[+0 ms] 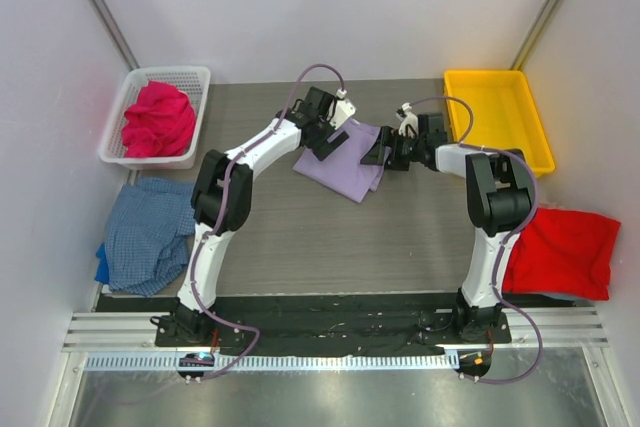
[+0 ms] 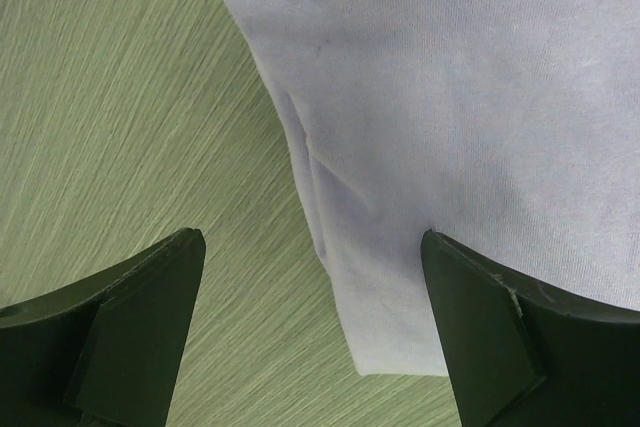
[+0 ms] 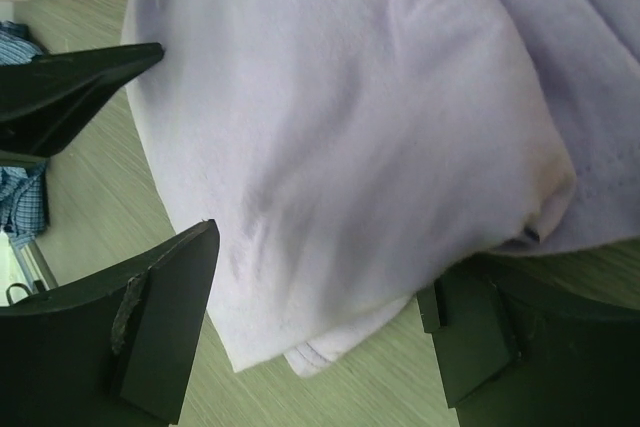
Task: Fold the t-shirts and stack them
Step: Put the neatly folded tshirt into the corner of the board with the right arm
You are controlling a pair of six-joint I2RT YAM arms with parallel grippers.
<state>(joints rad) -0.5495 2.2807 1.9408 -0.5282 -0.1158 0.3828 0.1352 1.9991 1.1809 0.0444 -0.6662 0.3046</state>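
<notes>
I need to grab the folded lavender t-shirt next with my right gripper, by its bulging edge [image 1: 374, 175] nearest the red shirt [image 1: 562, 250]. Then I can carry it folded for stacking.
The folded lavender t-shirt [image 1: 343, 165] lies at the table's middle back. My left gripper [image 1: 333, 137] is open over its left edge; in the left wrist view the shirt [image 2: 450, 107] fills the right side and my left gripper [image 2: 312, 247] spans its folded corner. My right gripper [image 1: 378, 154] is open at the shirt's right edge; in the right wrist view the shirt [image 3: 350, 147] bulges between the open jaws of my right gripper [image 3: 320, 277]. The magenta-pink shirt [image 1: 158, 119] lies crumpled in the basket. The blue checked shirt [image 1: 145, 232] lies at the left, the red shirt [image 1: 562, 250] at the right.
A white mesh basket [image 1: 195, 82] stands at the back left. A yellow plastic tray [image 1: 500, 117] stands at the back right. Grey walls close in on both sides.
</notes>
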